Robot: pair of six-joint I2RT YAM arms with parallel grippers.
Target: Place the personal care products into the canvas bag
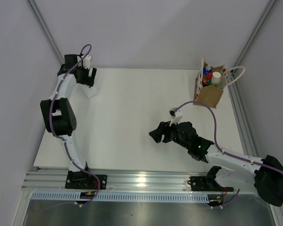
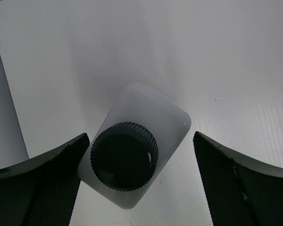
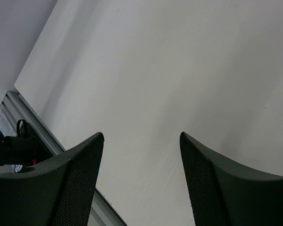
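Note:
My left gripper closes on the white bottle now, since its fingers are down on either side of the bottle.
The white square bottle [image 2: 172, 117] with a black cap [image 2: 124, 156] stands upright on the white table at the far left back corner. My left gripper [image 2: 140, 136] is open and straddles it; the left finger is close against the bottle, the right finger is apart. In the top view the left gripper [image 1: 88, 81] hangs over that bottle [image 1: 90, 91]. The canvas bag [image 1: 210, 96] stands at the back right. The orange-red bottle with a blue cap [image 1: 207, 72] and the olive-green bottle with a whitish cap [image 1: 216, 77] are inside it. My right gripper [image 1: 158, 135] is open and empty over mid-table [image 3: 141, 134].
The white table [image 1: 132, 122] ends at a metal rail [image 1: 141, 179] in front. Grey walls close in the back and both sides. The bag's white cord handle [image 1: 239, 75] sticks out toward the right wall.

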